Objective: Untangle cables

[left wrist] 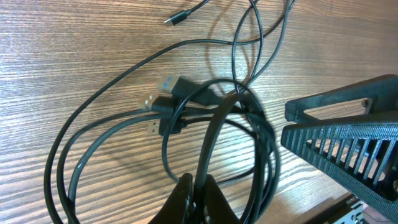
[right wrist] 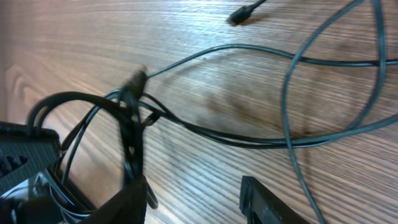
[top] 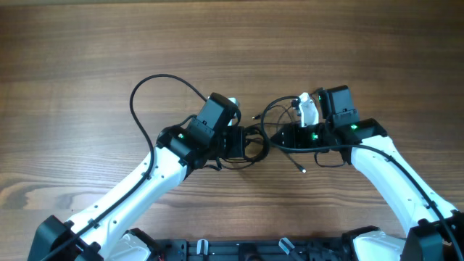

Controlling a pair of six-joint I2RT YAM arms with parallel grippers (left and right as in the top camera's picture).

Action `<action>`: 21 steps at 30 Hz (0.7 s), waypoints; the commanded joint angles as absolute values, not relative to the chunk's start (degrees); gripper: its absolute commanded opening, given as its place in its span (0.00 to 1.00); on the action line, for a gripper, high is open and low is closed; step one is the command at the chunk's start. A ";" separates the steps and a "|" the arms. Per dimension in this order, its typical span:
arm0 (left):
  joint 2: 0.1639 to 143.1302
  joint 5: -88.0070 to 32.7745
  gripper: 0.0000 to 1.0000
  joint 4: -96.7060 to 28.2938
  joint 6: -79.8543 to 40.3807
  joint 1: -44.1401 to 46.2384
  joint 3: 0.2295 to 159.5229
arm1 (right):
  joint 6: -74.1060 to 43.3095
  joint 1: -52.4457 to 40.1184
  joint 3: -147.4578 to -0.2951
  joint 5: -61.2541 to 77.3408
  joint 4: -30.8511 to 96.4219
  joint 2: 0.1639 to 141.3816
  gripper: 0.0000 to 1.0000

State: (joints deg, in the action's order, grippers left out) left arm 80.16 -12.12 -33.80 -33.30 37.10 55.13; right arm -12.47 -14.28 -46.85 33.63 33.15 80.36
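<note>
I need to move my right gripper toward the bundle before closing on the cables: its fingers straddle tabletop, and the knotted piece of cable is beside them.
The cables are thin black cords, tangled in a small bundle on the wooden table between my two grippers. In the left wrist view the bundle shows several overlapping loops and silvery plug ends. My left gripper is shut on one cable strand that rises from the bundle; in the overhead view it sits at the bundle's left side. My right gripper is open, and a knotted strand lies against its left finger. It sits at the bundle's right side.
Loose cable loops spread behind the bundle, and a free plug end lies in front of it. A thicker black arm cable arcs over the table at the left. A white part sits on the right wrist.
</note>
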 commanded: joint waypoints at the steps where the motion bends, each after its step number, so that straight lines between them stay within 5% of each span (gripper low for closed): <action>1: 79.31 -13.28 0.06 -34.11 -33.47 36.84 55.20 | -10.41 -15.22 -46.33 38.76 32.53 80.60 0.50; 14: 79.40 -13.26 0.04 -34.15 -33.45 36.84 55.20 | -13.76 -20.43 -46.26 31.77 28.03 85.78 0.48; 16: 79.40 -13.23 0.04 -34.39 -33.45 36.84 55.20 | -14.33 -20.40 -46.26 31.73 27.46 88.36 0.38; 19: 79.50 -12.27 0.04 -34.68 -33.45 36.84 55.13 | -15.27 -20.40 -46.26 31.75 26.63 89.62 0.04; 21: 79.50 -7.53 0.04 -35.53 -33.43 36.84 54.78 | -15.20 -20.38 -46.26 31.75 26.85 89.62 0.04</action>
